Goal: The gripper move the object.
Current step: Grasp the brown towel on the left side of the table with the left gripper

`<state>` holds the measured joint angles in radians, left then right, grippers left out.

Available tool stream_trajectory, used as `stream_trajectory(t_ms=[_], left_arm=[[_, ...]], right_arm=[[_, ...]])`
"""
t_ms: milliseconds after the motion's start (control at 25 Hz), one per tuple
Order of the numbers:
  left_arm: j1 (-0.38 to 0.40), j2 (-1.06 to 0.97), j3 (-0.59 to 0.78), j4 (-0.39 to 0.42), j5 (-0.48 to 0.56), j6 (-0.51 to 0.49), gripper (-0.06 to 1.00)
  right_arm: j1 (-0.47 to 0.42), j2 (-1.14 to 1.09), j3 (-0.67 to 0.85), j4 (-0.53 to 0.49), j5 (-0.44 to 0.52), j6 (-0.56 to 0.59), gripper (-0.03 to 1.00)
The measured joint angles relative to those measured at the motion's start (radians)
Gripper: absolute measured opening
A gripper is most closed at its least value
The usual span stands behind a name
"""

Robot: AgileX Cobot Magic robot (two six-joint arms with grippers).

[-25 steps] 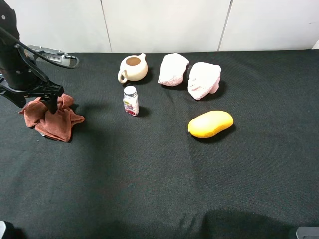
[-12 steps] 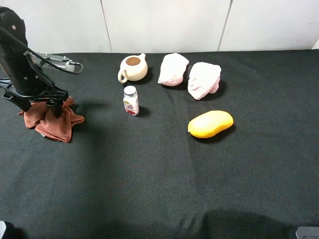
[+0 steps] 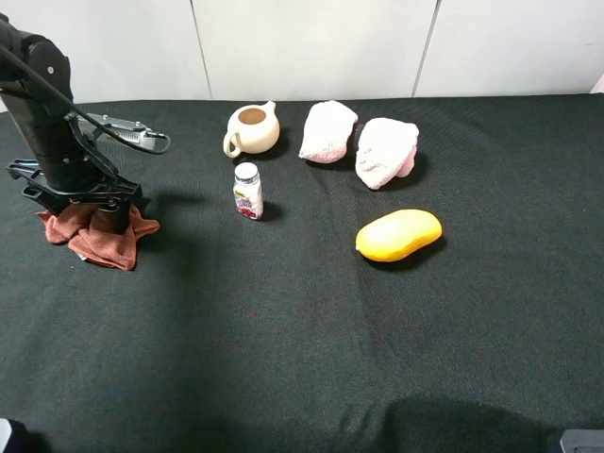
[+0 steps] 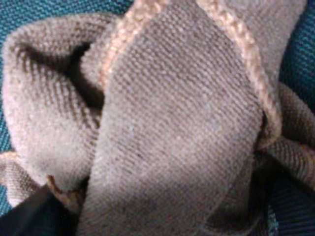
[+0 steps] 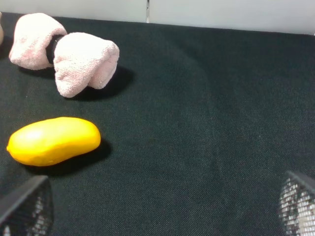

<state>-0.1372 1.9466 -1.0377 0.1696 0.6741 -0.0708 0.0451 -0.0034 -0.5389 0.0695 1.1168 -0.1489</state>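
The left gripper will close, because a thick fold of the cloth (image 3: 106,236) is standing between its fingers. Closing now would catch the cloth.
A crumpled brown cloth (image 3: 106,236) lies at the left of the black table. My left gripper (image 3: 92,209) is pressed down onto it from above, jaws spread, with the cloth bunched up between them. In the left wrist view the cloth (image 4: 167,123) fills most of the picture and dark fingertips (image 4: 27,214) show at both bottom corners. My right gripper (image 5: 157,211) is open and empty, high over the table's right side, with a yellow mango (image 5: 54,140) ahead of it.
A cream teapot (image 3: 252,128) and two pink towels (image 3: 327,130) (image 3: 385,149) stand along the back. A small bottle (image 3: 247,191) stands right of the cloth. The mango (image 3: 398,234) lies mid-right. A grey part is mounted on the left arm.
My left arm has swung to the right and lowered onto the cloth, which has bunched under it. The other objects have not moved.
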Motion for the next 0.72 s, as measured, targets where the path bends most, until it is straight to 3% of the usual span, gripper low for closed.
stream_trajectory(t_ms=[520,720], left_arm=[[0.000,0.023,0.000,0.000,-0.012,0.000,0.75],[0.000,0.023,0.000,0.000,-0.017,0.000,0.61]], right_arm=[[0.000,0.000,0.000,0.001,-0.001,0.000,0.69],[0.000,0.000,0.000,0.001,-0.001,0.000,0.69]])
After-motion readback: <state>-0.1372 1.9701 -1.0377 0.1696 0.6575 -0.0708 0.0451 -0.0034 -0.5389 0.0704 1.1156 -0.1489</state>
